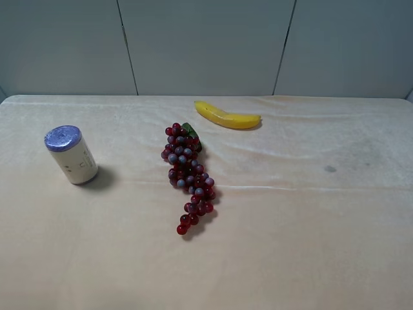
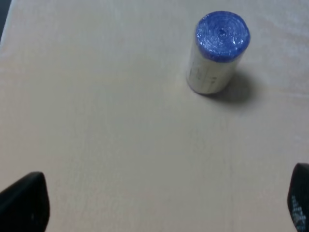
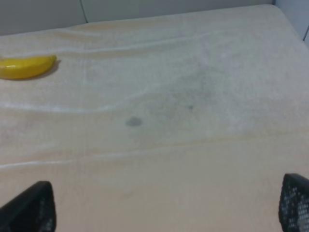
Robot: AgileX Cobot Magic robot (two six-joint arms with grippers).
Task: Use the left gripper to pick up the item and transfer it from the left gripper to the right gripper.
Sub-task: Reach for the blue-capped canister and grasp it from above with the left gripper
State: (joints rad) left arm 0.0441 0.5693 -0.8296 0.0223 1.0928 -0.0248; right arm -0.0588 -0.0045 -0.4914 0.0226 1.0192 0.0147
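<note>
The can's cream-white label end [image 1: 79, 165] should stay free for the robot's right gripper, so the left gripper needs to grab the can by its purple-blue top end [image 1: 64, 140] next.
The item is a small can [image 1: 72, 155] with a cream-white label and a purple-blue top, standing upright on the beige cloth at the left. It also shows in the left wrist view [image 2: 216, 51]. My left gripper [image 2: 159, 205] is open, its two black fingertips [image 2: 24, 203] wide apart at the frame corners, some way short of the can and touching nothing. My right gripper [image 3: 164, 205] is open and empty over bare cloth at the right side. Neither arm shows in the exterior high view.
A red-purple grape bunch [image 1: 188, 175] lies in the middle of the table. A yellow banana [image 1: 227, 117] lies behind it, also seen in the right wrist view [image 3: 26, 67]. A small dark stain [image 1: 330, 169] marks the cloth at the right. A grey panelled wall stands behind.
</note>
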